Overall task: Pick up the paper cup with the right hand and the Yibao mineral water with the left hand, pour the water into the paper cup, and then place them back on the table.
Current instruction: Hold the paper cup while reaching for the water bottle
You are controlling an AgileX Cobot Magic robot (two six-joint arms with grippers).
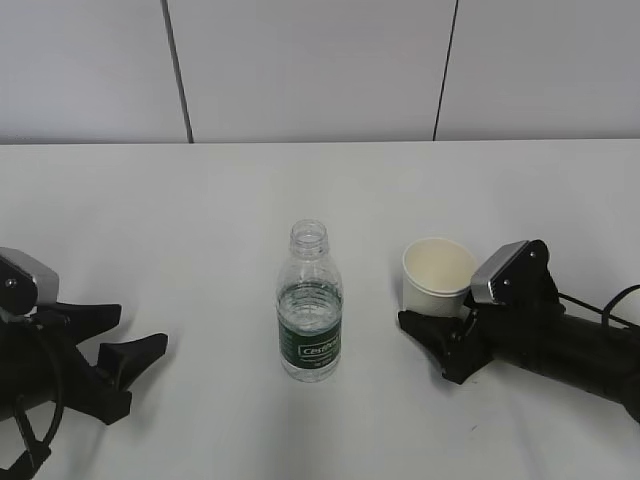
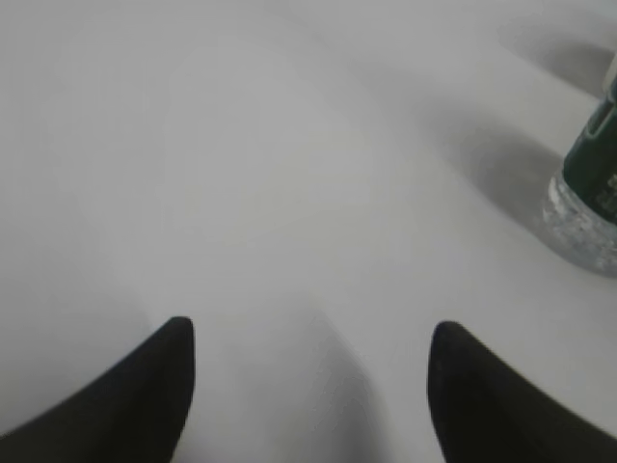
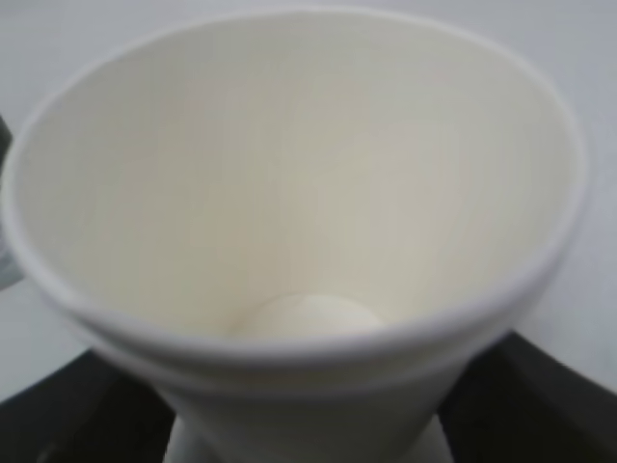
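My right gripper will next take hold of the cup by its lower body (image 1: 430,305), which leaves the white paper cup's open rim (image 1: 439,241) free for the water to go in.
The uncapped Yibao mineral water bottle (image 1: 310,310), clear with a dark green label and partly full of water, stands upright at the table's middle. Its base shows at the right edge of the left wrist view (image 2: 590,193). The white paper cup (image 1: 438,272) stands upright to its right and is empty (image 3: 289,193). My right gripper (image 1: 425,305) lies low on the table with its fingers either side of the cup's lower part (image 3: 308,424), spread wide. My left gripper (image 1: 140,328) is open and empty at the left, well apart from the bottle (image 2: 308,333).
The white table (image 1: 200,220) runs back to a grey panelled wall (image 1: 300,70). Bare tabletop lies between the left gripper and the bottle. A black cable (image 1: 615,300) trails from the right arm.
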